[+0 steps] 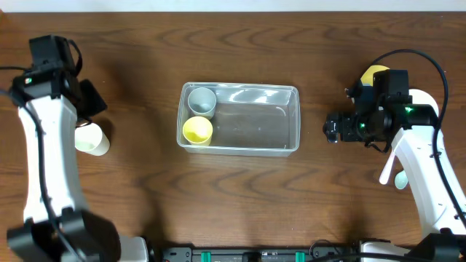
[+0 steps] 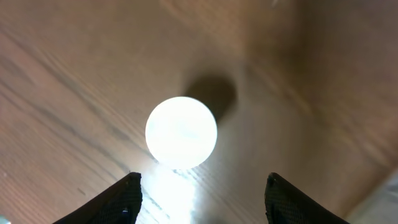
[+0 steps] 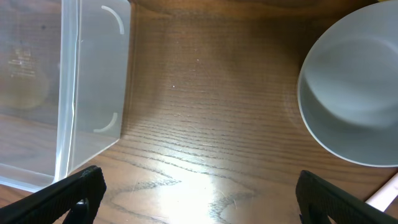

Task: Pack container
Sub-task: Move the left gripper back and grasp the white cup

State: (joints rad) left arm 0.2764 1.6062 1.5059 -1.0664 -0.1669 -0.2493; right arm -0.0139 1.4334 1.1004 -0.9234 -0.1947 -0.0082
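Observation:
The left gripper pinches one side of the white cup's open rim next, to pack the cup upright. This leaves the cup's base free.
The clear rectangular container (image 1: 269, 120) sits mid-table, with a grey cup (image 1: 202, 100) and a yellow cup (image 1: 197, 130) at its left end. Its corner shows at the left of the right wrist view (image 3: 74, 93). My left gripper (image 1: 93, 109) is at the far left, just above a white cup (image 1: 92, 138). In the left wrist view that cup (image 2: 181, 132) glares bright just ahead of the open left gripper (image 2: 202, 186). My right gripper (image 1: 331, 129) hangs open to the right of the container. The right gripper (image 3: 202, 193) has only bare wood between its fingers.
A pale grey bowl (image 3: 354, 93) lies to the right of the right gripper. A yellow object (image 1: 375, 73) peeks out behind the right arm. A white utensil (image 1: 389, 164) and a small pale green piece (image 1: 400, 180) lie near the right arm's base.

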